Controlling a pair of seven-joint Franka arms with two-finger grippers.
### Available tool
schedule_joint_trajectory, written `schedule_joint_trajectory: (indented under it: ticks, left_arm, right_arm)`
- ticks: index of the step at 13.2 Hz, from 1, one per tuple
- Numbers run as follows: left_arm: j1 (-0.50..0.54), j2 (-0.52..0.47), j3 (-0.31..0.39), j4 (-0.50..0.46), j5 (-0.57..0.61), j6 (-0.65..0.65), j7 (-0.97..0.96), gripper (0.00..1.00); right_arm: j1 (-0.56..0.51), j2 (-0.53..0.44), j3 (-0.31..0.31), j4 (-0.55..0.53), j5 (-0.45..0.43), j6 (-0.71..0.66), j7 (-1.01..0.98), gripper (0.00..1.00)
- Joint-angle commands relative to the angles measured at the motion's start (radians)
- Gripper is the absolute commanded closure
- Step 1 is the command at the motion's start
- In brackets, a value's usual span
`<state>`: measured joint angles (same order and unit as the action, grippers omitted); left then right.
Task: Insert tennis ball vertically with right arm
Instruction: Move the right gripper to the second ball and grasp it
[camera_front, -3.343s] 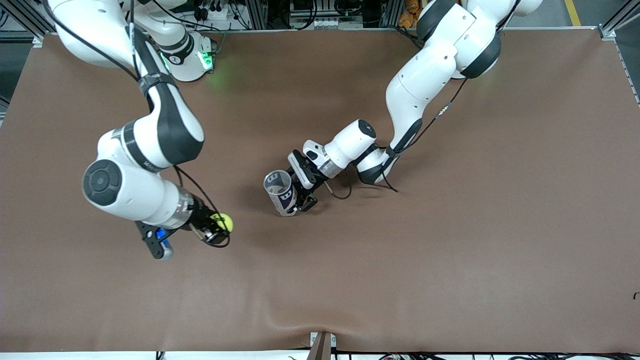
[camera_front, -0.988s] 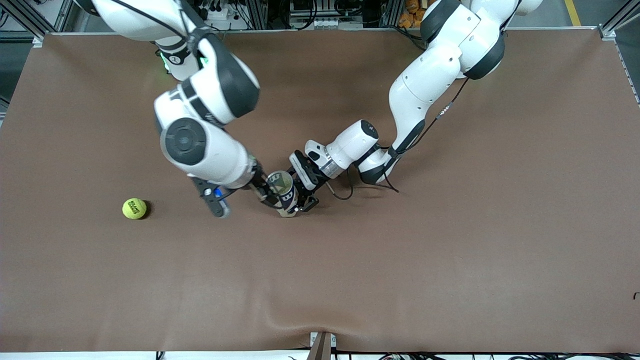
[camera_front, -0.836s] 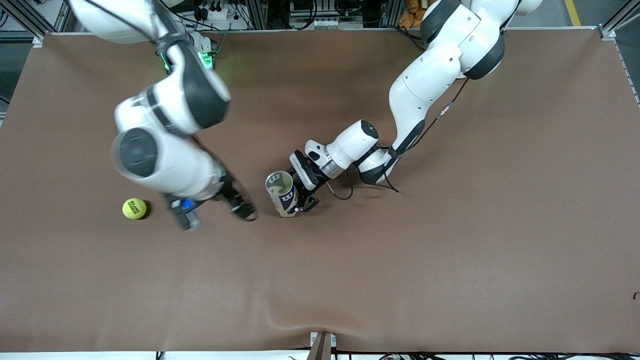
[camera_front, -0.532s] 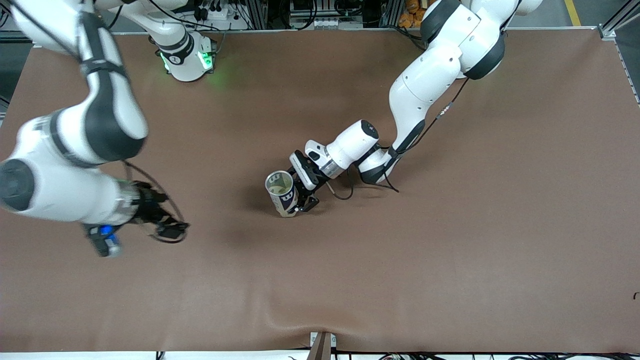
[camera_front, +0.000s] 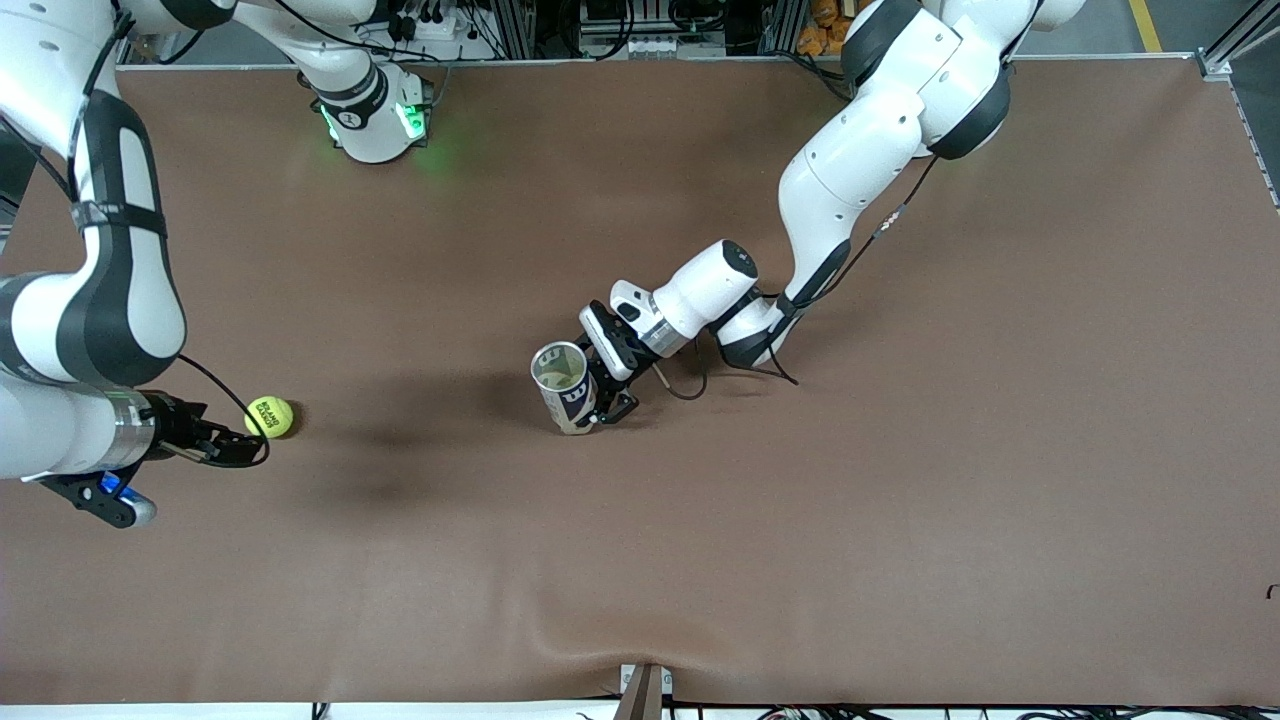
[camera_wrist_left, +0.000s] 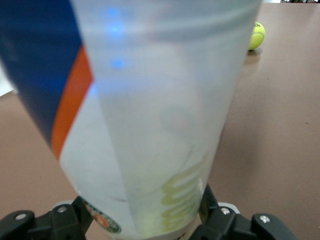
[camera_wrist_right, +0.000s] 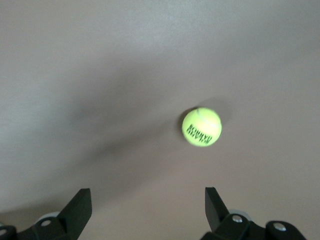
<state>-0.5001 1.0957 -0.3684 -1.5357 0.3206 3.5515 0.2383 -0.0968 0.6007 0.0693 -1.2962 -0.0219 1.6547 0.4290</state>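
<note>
The yellow tennis ball has to go vertically into the clear tube (camera_front: 563, 386), so the robot's right gripper next needs to grab the round sides of the yellow tennis ball (camera_front: 270, 417).
A yellow tennis ball (camera_front: 270, 417) lies on the brown table toward the right arm's end. My right gripper (camera_front: 235, 450) hangs open and empty just beside it. In the right wrist view the ball (camera_wrist_right: 201, 126) lies ahead of the spread fingers (camera_wrist_right: 80, 205), apart from them. My left gripper (camera_front: 592, 393) is shut on a clear cup (camera_front: 563, 386) with a blue label. The cup stands upright at mid-table, mouth up, and shows yellow-green inside. The cup (camera_wrist_left: 150, 100) fills the left wrist view, and the ball (camera_wrist_left: 257, 36) shows small past it.
The right arm's base (camera_front: 372, 110) with a green light stands at the table's back edge. The left arm's black cable (camera_front: 690, 385) loops on the table beside its wrist. The table's front edge has a small bracket (camera_front: 645, 690).
My right arm has swung away from the cup toward its own end of the table. Its open gripper is now beside the loose ball. The left arm and cup have not moved.
</note>
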Motion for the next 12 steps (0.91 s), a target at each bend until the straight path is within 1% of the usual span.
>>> schedule_joint_trajectory:
  ticks: [1,2,3,5,8,11,12]
  left_arm:
    - [0.014,-0.022,-0.006,-0.026,0.015,0.004,-0.010,0.17]
    - [0.012,-0.022,-0.006,-0.026,0.015,0.006,-0.010,0.17]
    - [0.014,-0.022,-0.006,-0.026,0.015,0.006,-0.010,0.17]
    - [0.014,-0.022,-0.006,-0.026,0.015,0.004,-0.010,0.17]
    - [0.015,-0.022,-0.007,-0.026,0.015,0.004,-0.010,0.17]
    - [0.015,-0.020,-0.007,-0.024,0.011,0.004,-0.011,0.17]
    - [0.015,-0.020,-0.007,-0.026,0.009,0.006,-0.011,0.17]
  right_arm:
    - [-0.041,-0.018,0.020,-0.150,-0.051,0.136,-0.044,0.00]
    - [-0.046,-0.018,0.020,-0.196,-0.084,0.184,-0.044,0.00]
    - [-0.049,-0.018,0.020,-0.246,-0.098,0.236,-0.044,0.00]
    - [-0.083,-0.016,0.021,-0.311,-0.098,0.287,-0.074,0.00]
    - [-0.087,-0.019,0.020,-0.371,-0.098,0.306,-0.099,0.00]
    - [-0.110,-0.016,0.020,-0.445,-0.098,0.408,-0.099,0.00]
    - [-0.109,-0.015,0.020,-0.454,-0.098,0.418,-0.099,0.00]
